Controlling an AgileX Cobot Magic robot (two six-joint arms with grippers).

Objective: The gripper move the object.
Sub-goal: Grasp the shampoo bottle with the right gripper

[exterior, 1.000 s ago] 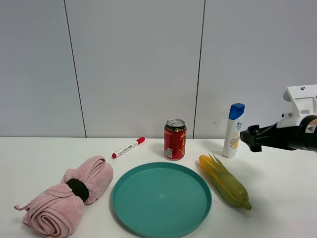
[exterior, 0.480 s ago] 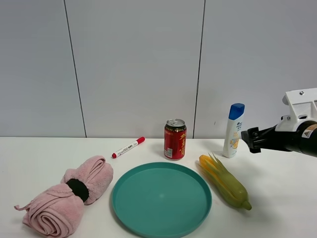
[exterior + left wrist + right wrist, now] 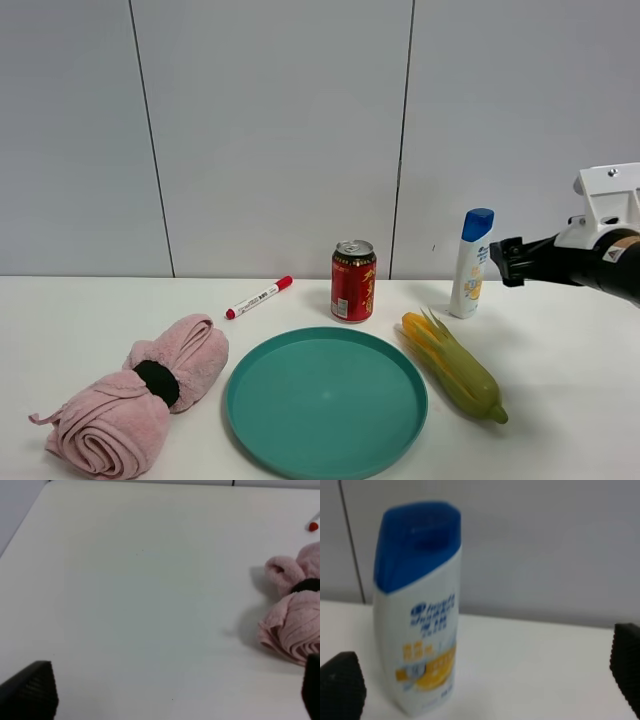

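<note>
My right gripper picks up the shampoo bottle by its white body [image 3: 468, 273] next. Then I move the bottle onto the teal plate [image 3: 326, 400].
The white shampoo bottle [image 3: 471, 263] with a blue cap stands upright at the back right of the table, right of the red can [image 3: 353, 280]. My right gripper [image 3: 503, 260] is open and empty, level with the bottle's upper half, just to its right and apart from it. In the right wrist view the bottle [image 3: 417, 610] stands ahead between the two black fingertips [image 3: 342, 687], nearer the left one. My left gripper [image 3: 170, 692] is open over bare table, only its fingertips [image 3: 30, 690] showing; it is out of the exterior view.
A teal plate [image 3: 326, 400] lies at the front centre. A corn cob [image 3: 452, 370] lies right of it, below the bottle. A red-capped marker [image 3: 258, 297] lies at the back. A rolled pink towel [image 3: 140, 393] lies at the left, also in the left wrist view [image 3: 295, 620].
My right gripper has risen from level with the bottle's lower part to its upper half, staying just right of it. The bottle and other things have not moved.
</note>
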